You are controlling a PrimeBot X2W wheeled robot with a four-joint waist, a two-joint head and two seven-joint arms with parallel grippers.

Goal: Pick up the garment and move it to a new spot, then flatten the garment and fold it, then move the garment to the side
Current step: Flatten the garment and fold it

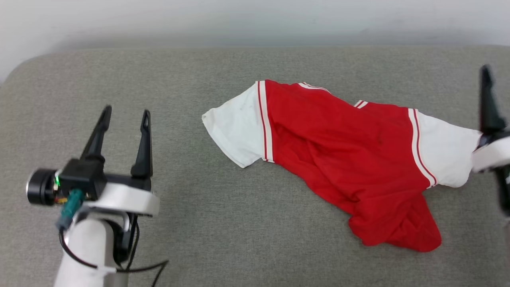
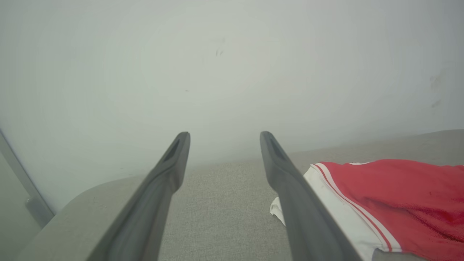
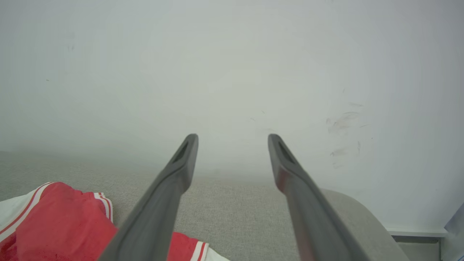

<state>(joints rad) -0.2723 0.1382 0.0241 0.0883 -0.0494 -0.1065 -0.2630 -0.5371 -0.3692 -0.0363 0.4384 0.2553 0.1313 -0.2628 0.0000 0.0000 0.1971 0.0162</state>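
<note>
My left gripper is to grip the garment next by the curled hem corner of its sleeve (image 1: 205, 117). The white cloth (image 1: 241, 125) behind the sleeve's corner is flat on the cushion.
The garment (image 1: 338, 151) lies rumpled on the grey cushioned surface (image 1: 199, 223). It is red with white sleeves spread to the left and right, and its body is bunched toward the lower right. No print shows on it. My left gripper (image 1: 127, 110) is open at the lower left, well apart from the left sleeve. In the left wrist view the left gripper (image 2: 224, 134) holds nothing, and the garment (image 2: 398, 195) lies to its right. One right finger (image 1: 489, 107) rises at the right edge, beside the right sleeve. The right gripper (image 3: 232, 137) is open and empty, with the garment (image 3: 61, 221) at its lower left.
The grey surface has rounded back corners (image 1: 28, 67) and ends at a pale wall (image 1: 255, 20). A dark cable (image 1: 131, 267) hangs by my left forearm. Bare cushion stretches between the left gripper and the garment and along the front.
</note>
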